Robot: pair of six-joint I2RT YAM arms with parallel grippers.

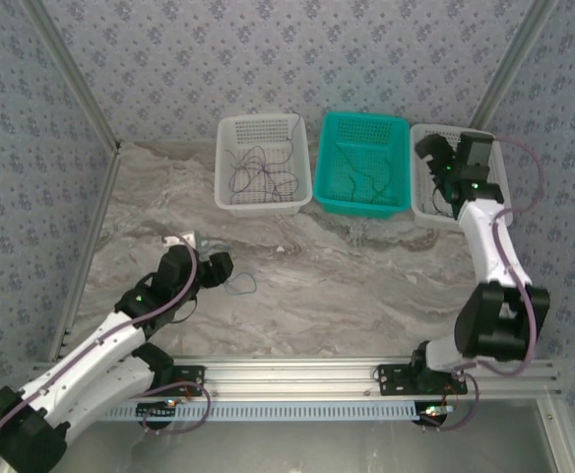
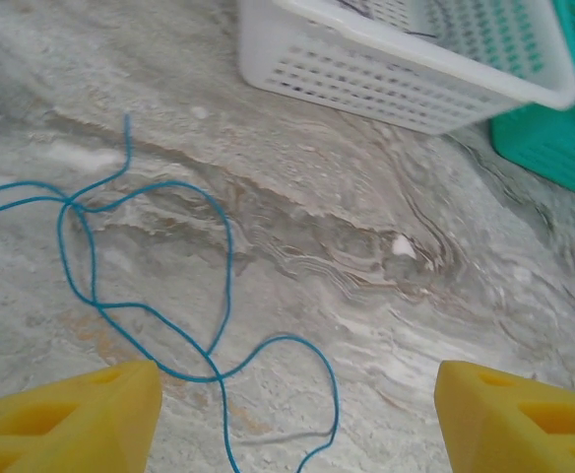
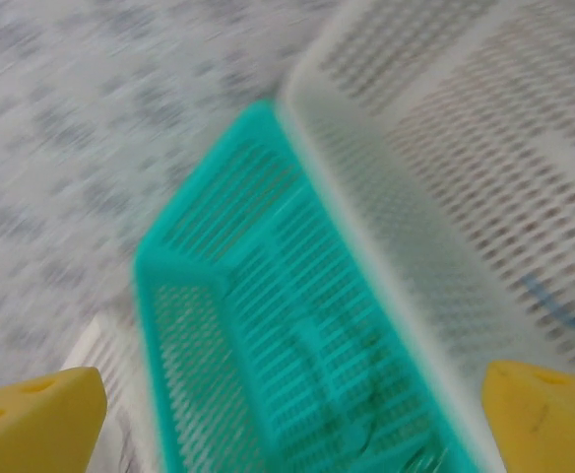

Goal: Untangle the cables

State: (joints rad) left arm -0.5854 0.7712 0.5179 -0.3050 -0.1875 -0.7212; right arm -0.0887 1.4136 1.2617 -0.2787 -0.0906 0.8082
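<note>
The robot's right gripper will next grab the blue cable by the bend of a loop, rather than by a loose end, to pull the cable out untangled.
A thin blue cable [image 2: 218, 377] lies in loose crossing loops on the marble table [image 2: 386, 296], just ahead of my left gripper [image 2: 297, 424], which stands open and low over it with nothing between its yellow fingertips [image 2: 81, 414]. From above, that cable [image 1: 240, 286] rests right of the left gripper [image 1: 221, 268]. Dark purple cables [image 1: 258, 175] lie in the left white basket [image 1: 230, 128], and dark cables [image 1: 366, 177] lie in the teal basket [image 1: 401, 168]. My right gripper [image 1: 452, 158] hovers open over the right white basket [image 1: 421, 212]. A blue cable [image 3: 561, 307] lies in that basket, in a blurred right wrist view.
The three baskets stand in a row at the back of the table. In the left wrist view the white basket [image 2: 406, 69] and the teal basket [image 2: 563, 128] sit beyond the loops. Patterned walls enclose the table on three sides.
</note>
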